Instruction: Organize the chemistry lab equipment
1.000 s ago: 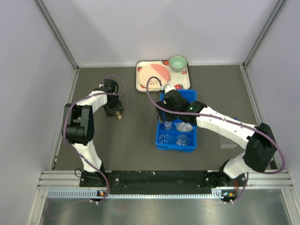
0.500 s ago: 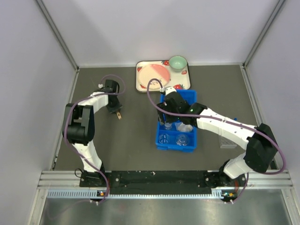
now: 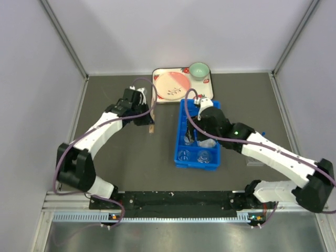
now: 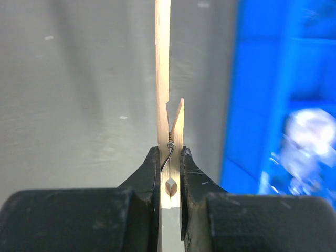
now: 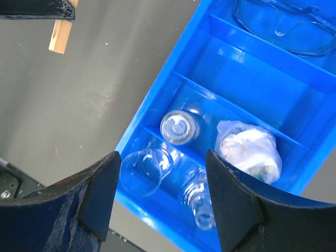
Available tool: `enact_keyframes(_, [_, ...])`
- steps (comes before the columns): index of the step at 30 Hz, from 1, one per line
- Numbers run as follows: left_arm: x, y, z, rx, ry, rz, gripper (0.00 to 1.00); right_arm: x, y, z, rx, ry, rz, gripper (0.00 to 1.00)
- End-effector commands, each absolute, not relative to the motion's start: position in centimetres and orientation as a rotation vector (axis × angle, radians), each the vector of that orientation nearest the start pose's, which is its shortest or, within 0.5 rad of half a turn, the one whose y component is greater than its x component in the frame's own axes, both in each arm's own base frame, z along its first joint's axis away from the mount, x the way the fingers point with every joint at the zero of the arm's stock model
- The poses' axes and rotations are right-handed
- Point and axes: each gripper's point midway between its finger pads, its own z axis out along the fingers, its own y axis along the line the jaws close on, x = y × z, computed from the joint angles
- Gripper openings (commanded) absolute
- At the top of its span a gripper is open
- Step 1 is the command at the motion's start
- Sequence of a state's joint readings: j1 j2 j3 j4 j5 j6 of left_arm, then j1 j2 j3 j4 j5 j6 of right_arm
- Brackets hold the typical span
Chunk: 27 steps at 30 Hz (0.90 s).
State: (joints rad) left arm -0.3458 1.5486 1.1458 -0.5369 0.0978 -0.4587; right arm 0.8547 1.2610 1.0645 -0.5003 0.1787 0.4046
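My right gripper should next grab the wooden stick by the length (image 3: 153,97) that my left gripper leaves free, to put the stick in the bin.
My left gripper (image 3: 148,124) (image 4: 170,157) is shut on a thin wooden stick (image 4: 163,63) with a wire spring, lifted off the table just left of the blue bin (image 3: 180,131) (image 4: 252,105). The stick's end (image 5: 60,34) also shows in the right wrist view. My right gripper (image 5: 164,178) hangs open over the bin's near compartments, nothing between its fingers. Below it lie a clear glass beaker (image 5: 146,168), a small round vial (image 5: 178,127) and another clear glass piece (image 5: 202,202). A clear tube rack (image 3: 255,157) stands right of the bin.
A crumpled white bag (image 5: 247,149) and clear safety goggles (image 5: 283,23) lie in the bin's other compartments. The strawberry-print tray (image 3: 156,90) with pink plate (image 3: 173,84) and green bowl (image 3: 199,70) sits at the back. Grey walls close in both sides.
The left gripper closed on the wooden stick and carried it right, toward the blue bin. The right arm shifted slightly right over the bin, jaws unchanged.
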Motion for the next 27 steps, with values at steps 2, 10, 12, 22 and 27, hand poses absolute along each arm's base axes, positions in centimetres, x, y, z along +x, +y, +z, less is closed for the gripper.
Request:
enact_keyframes(2, [28.9, -22.0, 20.3, 0.289, 2.352, -0.995, 0.0, 22.0, 24.3, 22.7, -0.329, 2.143, 0.621, 0.67])
enact_keyframes(10, [21.6, -25.6, 24.1, 0.537, 2.101, -1.568, 0.0, 19.2, 23.8, 27.3, -0.29, 1.973, 0.865, 0.67])
enact_keyframes(12, [20.5, -26.5, 26.1, 0.589, 1.974, -1.697, 0.01, 19.0, 24.4, 28.5, -0.288, 1.93, 0.92, 0.67])
enact_keyframes(22, [14.3, -26.9, 29.8, 0.651, 1.605, -2.128, 0.04, 18.7, 27.9, 29.0, -0.29, 1.865, 1.143, 0.67])
enact_keyframes(27, [13.9, -27.3, 29.8, 0.604, 1.59, -2.246, 0.04, 18.9, 28.6, 29.4, -0.273, 1.828, 1.186, 0.67])
